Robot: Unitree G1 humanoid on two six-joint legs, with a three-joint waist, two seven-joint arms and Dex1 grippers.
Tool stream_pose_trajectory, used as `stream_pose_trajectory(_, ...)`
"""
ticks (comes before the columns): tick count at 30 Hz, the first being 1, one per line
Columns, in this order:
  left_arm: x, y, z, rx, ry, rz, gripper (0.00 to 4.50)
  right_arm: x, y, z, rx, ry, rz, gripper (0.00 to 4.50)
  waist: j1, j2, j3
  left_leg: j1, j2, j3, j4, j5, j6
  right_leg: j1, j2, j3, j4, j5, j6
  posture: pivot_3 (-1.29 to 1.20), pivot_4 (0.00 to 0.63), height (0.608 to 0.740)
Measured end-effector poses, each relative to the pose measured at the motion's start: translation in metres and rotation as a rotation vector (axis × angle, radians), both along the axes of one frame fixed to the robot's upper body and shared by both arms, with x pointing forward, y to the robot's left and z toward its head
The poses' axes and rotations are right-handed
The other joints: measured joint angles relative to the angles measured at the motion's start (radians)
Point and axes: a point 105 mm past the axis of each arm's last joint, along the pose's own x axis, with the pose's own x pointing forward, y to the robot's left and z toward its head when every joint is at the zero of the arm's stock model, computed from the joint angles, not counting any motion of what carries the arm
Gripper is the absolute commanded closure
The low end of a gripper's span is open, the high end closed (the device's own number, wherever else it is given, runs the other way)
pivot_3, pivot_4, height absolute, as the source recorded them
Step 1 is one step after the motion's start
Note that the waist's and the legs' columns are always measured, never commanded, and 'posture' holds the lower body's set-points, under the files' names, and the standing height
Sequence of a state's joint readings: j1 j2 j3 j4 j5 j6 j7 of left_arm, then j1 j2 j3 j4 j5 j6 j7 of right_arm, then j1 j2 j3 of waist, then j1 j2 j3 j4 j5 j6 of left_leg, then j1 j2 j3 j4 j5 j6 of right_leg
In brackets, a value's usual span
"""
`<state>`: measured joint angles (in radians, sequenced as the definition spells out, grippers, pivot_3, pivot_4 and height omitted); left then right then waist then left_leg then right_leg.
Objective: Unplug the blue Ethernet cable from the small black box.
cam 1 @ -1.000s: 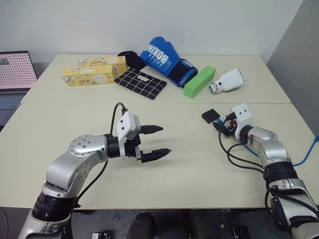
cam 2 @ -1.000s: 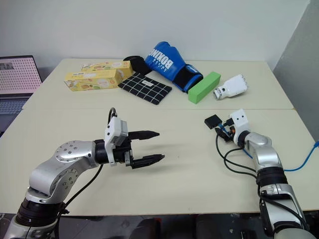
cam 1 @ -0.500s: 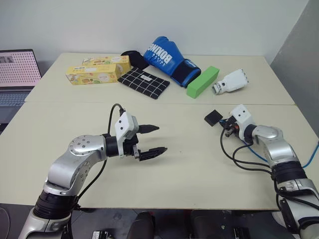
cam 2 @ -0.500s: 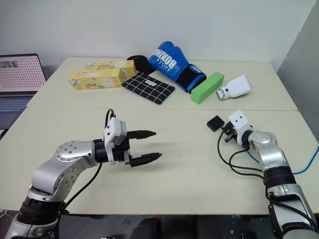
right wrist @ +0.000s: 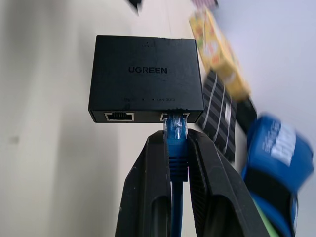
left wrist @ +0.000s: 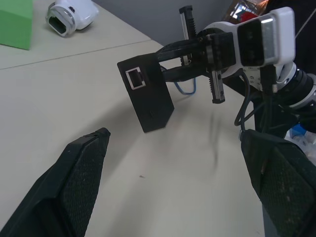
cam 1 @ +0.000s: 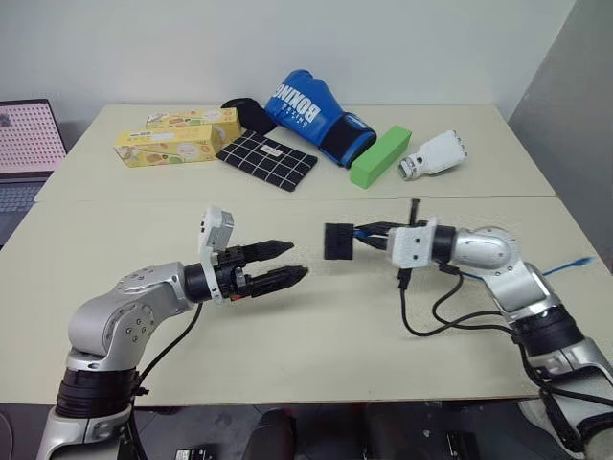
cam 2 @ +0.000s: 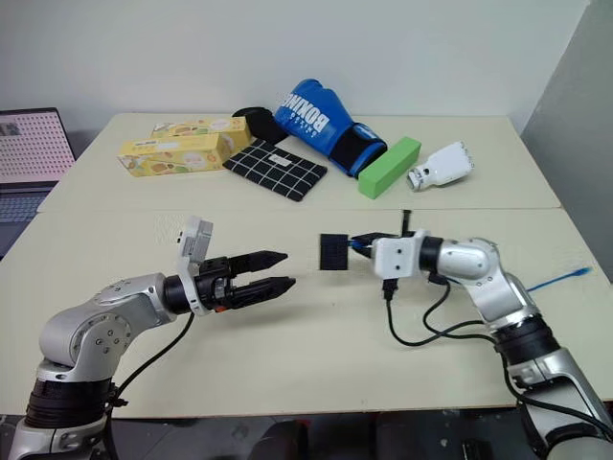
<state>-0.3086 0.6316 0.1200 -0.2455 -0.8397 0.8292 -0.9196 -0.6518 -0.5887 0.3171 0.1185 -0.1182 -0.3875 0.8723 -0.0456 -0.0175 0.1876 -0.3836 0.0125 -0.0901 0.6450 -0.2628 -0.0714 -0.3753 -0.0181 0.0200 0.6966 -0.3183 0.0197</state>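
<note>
My right gripper's fingers crowd the plugged end, so my left gripper will next grab the small black box by its sides near the empty port (cam 1: 331,241) (left wrist: 143,96).
The small black box (cam 1: 338,241) hangs above the middle of the table, held up by the plug of the blue Ethernet cable (right wrist: 176,132), which sits in one of the box's ports. My right gripper (right wrist: 176,144) is shut on the cable's blue boot just behind the box (right wrist: 145,74). The cable's far end lies on the table near the right edge (cam 1: 573,262). My left gripper (cam 1: 293,261) is open, pointing at the box from the left with a small gap to it. In the left wrist view the box (left wrist: 148,98) hangs between and beyond the left fingers (left wrist: 79,182).
Along the table's back stand a blue boxing glove (cam 1: 311,107), a green block (cam 1: 380,156), a white object (cam 1: 436,153), a black-and-white checked pouch (cam 1: 268,158) and yellow cartons (cam 1: 177,139). A laptop (cam 1: 24,134) is at the far left. Black arm cables (cam 1: 431,321) loop under my right wrist.
My right gripper closed on the cable's plug end and swung left and up, lifting the box off the table toward my left gripper. The left gripper rolled but stayed about in place.
</note>
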Motion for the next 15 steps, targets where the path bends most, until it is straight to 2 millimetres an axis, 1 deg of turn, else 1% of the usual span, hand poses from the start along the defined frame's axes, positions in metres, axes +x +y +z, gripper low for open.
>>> stream_pose_trajectory(4,-0.001,-0.008,0.0,-0.029,0.013,-0.002,0.0,-0.005,0.014,0.003,0.003,-0.01,0.053,4.31,0.012,0.0,0.0,0.0,0.0,-0.001,0.0,0.0,0.0,0.0,-0.001,0.0,0.0,0.0,0.0,0.0,0.15,0.74)
stream_pose_trajectory(6,0.0,-0.012,-0.001,-0.052,0.021,0.006,0.0,-0.01,0.022,0.008,0.008,-0.027,0.085,4.31,0.014,0.0,0.0,0.0,0.0,-0.001,0.0,0.0,0.0,0.0,-0.001,0.0,-0.001,0.0,0.0,0.0,0.15,0.74)
stream_pose_trajectory(8,0.001,-0.015,-0.001,-0.08,0.036,0.011,0.0,-0.013,0.026,0.013,0.006,-0.045,0.106,4.31,0.015,0.0,0.0,0.0,0.0,-0.001,0.0,0.0,0.0,0.0,-0.001,-0.001,-0.001,0.0,0.0,0.0,0.15,0.74)
stream_pose_trajectory(11,0.001,-0.016,-0.001,-0.09,0.044,0.014,0.0,-0.016,0.028,0.014,0.002,-0.05,0.12,4.31,0.015,0.0,0.0,0.0,0.0,-0.002,0.0,0.0,0.0,0.001,-0.001,-0.001,0.0,0.0,0.0,0.0,0.15,0.74)
stream_pose_trajectory(15,0.0,-0.018,0.001,-0.122,0.054,0.012,0.71,-0.017,0.03,0.012,-0.001,-0.048,0.131,4.31,0.015,0.0,0.0,0.0,0.0,-0.002,0.0,0.0,0.0,0.001,-0.001,-0.001,0.0,0.0,0.0,0.0,0.15,0.74)
